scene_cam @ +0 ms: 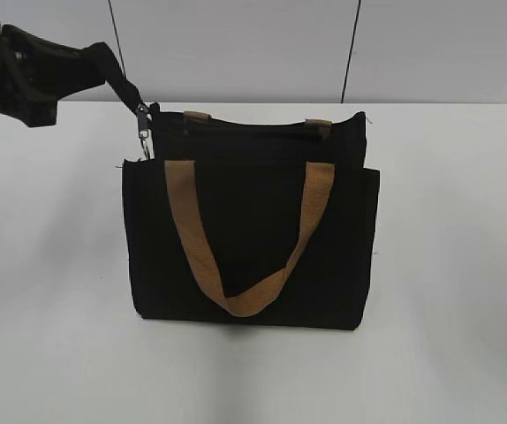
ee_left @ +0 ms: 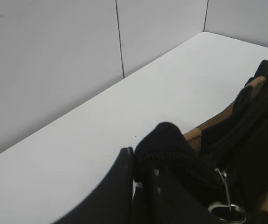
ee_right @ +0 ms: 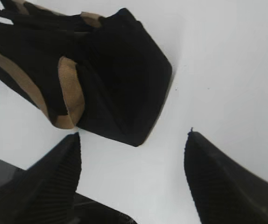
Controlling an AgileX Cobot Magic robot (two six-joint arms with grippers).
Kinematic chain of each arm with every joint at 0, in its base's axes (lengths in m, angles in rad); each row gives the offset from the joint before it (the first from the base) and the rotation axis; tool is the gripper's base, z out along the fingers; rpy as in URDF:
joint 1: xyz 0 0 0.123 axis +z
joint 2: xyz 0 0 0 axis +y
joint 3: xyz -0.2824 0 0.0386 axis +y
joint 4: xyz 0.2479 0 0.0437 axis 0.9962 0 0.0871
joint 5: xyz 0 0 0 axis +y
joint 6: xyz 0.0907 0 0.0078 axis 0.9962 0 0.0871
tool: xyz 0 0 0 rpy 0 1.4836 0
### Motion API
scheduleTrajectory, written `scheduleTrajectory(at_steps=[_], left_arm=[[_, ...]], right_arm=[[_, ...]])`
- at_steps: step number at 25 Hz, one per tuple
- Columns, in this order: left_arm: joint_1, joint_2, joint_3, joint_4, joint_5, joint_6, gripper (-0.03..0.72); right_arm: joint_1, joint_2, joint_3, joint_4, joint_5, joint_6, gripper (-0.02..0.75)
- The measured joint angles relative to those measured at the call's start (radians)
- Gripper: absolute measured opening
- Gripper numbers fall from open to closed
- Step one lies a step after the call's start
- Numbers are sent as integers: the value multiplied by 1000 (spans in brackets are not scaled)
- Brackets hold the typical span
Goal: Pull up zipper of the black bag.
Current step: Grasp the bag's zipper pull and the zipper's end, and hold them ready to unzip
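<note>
The zipper's next step is to be pulled up on the black bag (scene_cam: 249, 238), so I will grip it with my right gripper by its silver pull tab (scene_cam: 145, 143).
The black bag (scene_cam: 249, 238) stands on the white table with a tan strap handle (scene_cam: 240, 300) hanging down its front. The zipper (scene_cam: 245, 134) runs as a thin line along the bag's top. My left gripper (scene_cam: 103, 57) is at the upper left, shut on a black fabric strip (scene_cam: 128, 88) that comes off the bag's top left corner. The left wrist view shows the jaws (ee_left: 134, 156) closed on that strip. A silver-grey metal piece (scene_cam: 144, 137) hangs below it and also shows in the left wrist view (ee_left: 225, 196). My right gripper (ee_right: 133, 140) is open and empty above the table, next to the bag's corner (ee_right: 120, 84).
The white table (scene_cam: 448, 291) reaches to a pale panelled wall (scene_cam: 236, 44) behind the bag. My right arm does not show in the exterior view.
</note>
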State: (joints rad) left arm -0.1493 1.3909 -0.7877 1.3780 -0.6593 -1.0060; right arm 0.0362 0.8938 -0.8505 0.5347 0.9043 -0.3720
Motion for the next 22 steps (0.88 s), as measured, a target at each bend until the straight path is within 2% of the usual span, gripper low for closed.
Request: scheduleTrajectory(at_steps=[3, 9, 14, 18, 22], left_arm=[[0, 0, -2, 0, -7, 0, 22], [0, 0, -3, 1, -17, 0, 22], [-1, 0, -3, 2, -17, 0, 22], [-1, 0, -3, -11, -17, 0, 22], [-1, 0, -3, -34, -17, 0, 22]], right_arm=[[135, 116, -67, -79, -7, 96, 523], [472, 351, -215, -371, -38, 377, 523], [679, 532, -356, -413, -154, 449, 498], [777, 658, -449, -415, -285, 451, 379], [794, 764, -494, -408, -385, 451, 311]])
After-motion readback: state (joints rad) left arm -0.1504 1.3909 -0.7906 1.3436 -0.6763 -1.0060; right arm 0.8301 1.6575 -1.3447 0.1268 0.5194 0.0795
